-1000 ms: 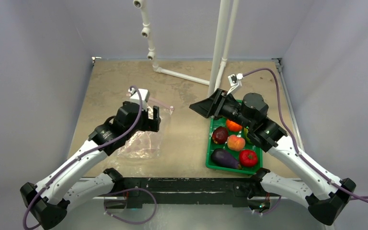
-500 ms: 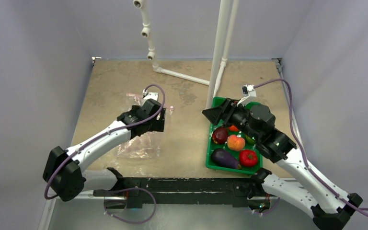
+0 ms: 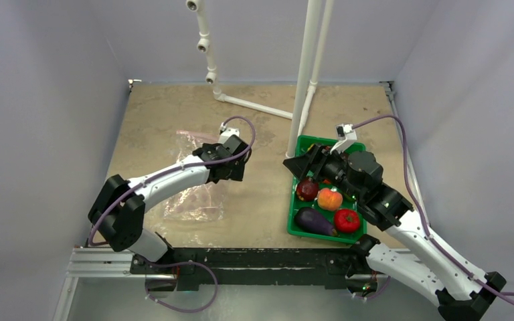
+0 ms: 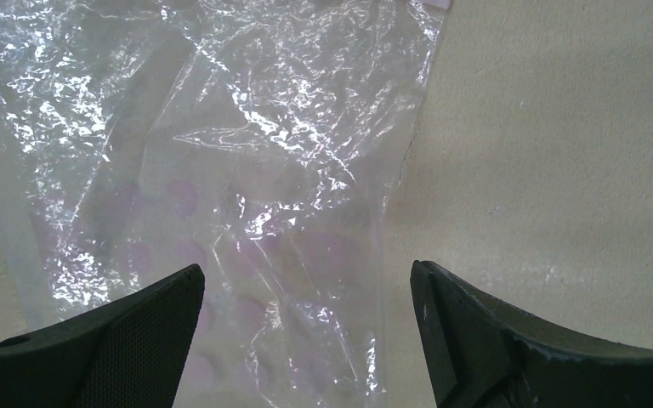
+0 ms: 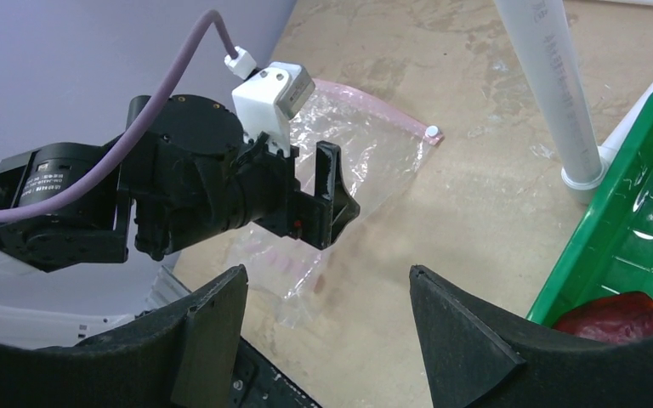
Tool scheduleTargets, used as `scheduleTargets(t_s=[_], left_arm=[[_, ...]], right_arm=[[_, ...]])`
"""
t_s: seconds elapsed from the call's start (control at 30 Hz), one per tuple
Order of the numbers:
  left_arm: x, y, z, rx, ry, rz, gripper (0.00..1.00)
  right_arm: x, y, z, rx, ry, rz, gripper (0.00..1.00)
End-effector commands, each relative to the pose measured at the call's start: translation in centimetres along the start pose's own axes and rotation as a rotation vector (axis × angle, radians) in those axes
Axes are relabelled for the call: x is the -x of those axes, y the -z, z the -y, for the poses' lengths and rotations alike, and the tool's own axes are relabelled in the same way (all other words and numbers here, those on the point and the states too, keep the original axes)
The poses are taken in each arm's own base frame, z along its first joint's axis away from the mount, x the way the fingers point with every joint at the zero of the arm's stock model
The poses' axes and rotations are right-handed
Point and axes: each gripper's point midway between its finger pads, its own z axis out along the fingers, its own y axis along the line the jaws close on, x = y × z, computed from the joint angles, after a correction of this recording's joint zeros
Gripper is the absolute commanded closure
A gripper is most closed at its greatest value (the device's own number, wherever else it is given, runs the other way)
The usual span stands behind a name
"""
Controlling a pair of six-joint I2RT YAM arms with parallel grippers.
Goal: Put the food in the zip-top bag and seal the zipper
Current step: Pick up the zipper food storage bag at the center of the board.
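I need to lower my left gripper before I close it on the bag's right edge [image 3: 225,185], because its fingers are still above the bag's edge.
The zip-top bag [image 3: 191,197] lies flat and empty on the tan table at the left, and its pink zipper [image 3: 197,134] runs along the far edge. My left gripper [image 3: 234,170] hovers open over the bag's right edge; the left wrist view shows crinkly plastic [image 4: 221,170] between its spread fingers [image 4: 119,340]. My right gripper [image 3: 293,164] is open and empty above the far-left end of the green tray [image 3: 293,224]. The tray holds an eggplant [image 3: 314,221], a tomato [image 3: 347,220], a peach [image 3: 330,198] and a dark red fruit [image 3: 306,189]. Other food is hidden under the right arm.
A white pipe frame [image 3: 304,73] stands just behind the tray and runs along the table's far side. In the right wrist view the left gripper [image 5: 332,200], the bag [image 5: 366,161], its zipper [image 5: 374,106] and the tray's rim [image 5: 638,170] show.
My left arm has stretched out and its gripper moved right, to the bag's right edge. My right gripper drew back a little to the right and lower, toward the tray.
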Motion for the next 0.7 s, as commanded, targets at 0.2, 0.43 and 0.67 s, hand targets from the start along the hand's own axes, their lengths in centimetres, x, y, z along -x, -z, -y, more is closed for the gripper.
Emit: scheduleTargets(t_s=[0.2, 0.43, 0.67], left_arm=[[0.6, -2.1, 0.9, 0.072, -0.005, 0.009, 0.14], [-0.3, -3.3, 0.5, 0.12, -0.024, -0.006, 0.31], [-0.9, -3.4, 0.6, 0.095, -0.033, -0.009, 0.75]], right_arm=[[0.7, -0.1, -0.7, 0.04, 0.01, 0.037, 0.27], [0.8, 0.0, -0.8, 0.042, 0.004, 0.04, 0.27], [0.8, 0.1, -0.8, 0.042, -0.006, 0.041, 0.27]])
